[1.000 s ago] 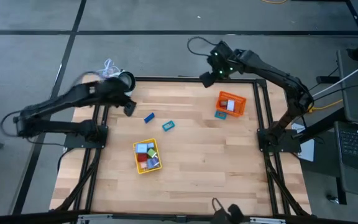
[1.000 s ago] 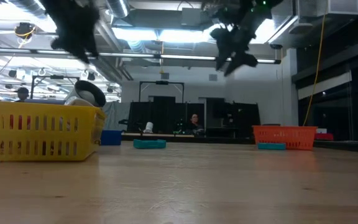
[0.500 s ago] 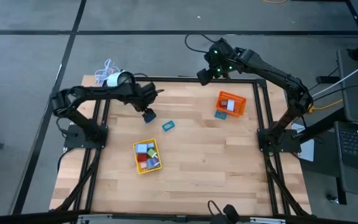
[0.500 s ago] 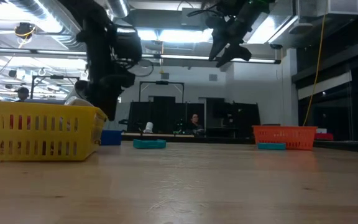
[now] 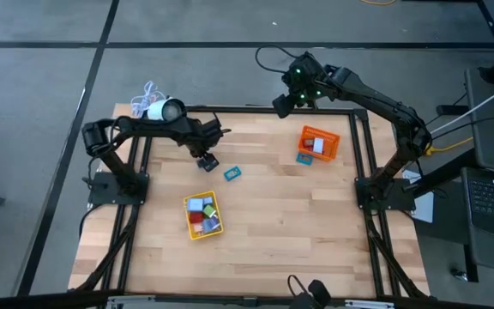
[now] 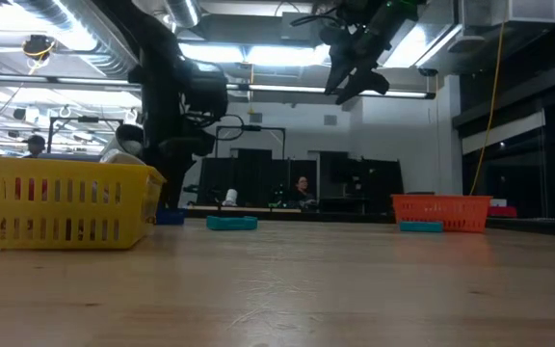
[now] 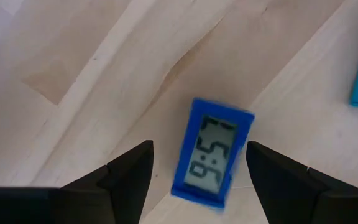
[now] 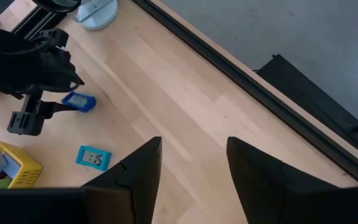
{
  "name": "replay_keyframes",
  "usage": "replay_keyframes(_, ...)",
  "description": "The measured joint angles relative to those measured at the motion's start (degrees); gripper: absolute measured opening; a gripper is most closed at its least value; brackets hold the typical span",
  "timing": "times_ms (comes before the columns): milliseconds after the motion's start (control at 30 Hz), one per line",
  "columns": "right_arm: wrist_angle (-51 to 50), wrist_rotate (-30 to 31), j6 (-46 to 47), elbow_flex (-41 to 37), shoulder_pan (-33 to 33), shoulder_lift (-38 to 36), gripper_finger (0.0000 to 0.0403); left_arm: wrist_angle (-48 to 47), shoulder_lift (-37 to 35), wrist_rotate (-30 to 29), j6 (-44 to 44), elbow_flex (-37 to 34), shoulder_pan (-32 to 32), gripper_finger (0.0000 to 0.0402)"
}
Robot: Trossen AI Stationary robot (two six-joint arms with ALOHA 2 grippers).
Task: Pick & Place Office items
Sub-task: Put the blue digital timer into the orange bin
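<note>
My left gripper is going to put the blue desk clock in the orange tray, so it will grab the clock by the long sides of its frame next.
A small blue desk clock lies flat on the wood, display up. My left gripper points straight down over it, open, one finger on each long side and not touching. In the high view this gripper is left of the table's middle, behind the yellow tray. A teal clock lies just right of it. The yellow tray holds several small coloured pieces. The orange tray holds a few, and a teal piece lies against its near side. My right gripper hangs open, high over the far edge.
A white round device with a cord sits at the table's far left corner, close behind my left arm. The black frame rail runs along the far edge. Bare wood lies between the two trays and toward the near edge.
My left gripper has swung from the far left corner toward the blue clock and come down, tipping until it points straight down over it. In the last half second it only settled a little lower. The clock has not moved.
</note>
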Motion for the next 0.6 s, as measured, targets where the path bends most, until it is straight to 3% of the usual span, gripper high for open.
replay_keyframes(333,-0.01,0.00,0.00,0.00,0.00,0.02,0.0187,1.11,3.22,2.64,0.04,0.00,-0.05,0.0253)
replay_keyframes(600,-0.02,-0.02,0.00,0.00,0.00,0.02,0.0187,-0.14,3.91,2.61,7.00,0.00,-0.81,0.0253)
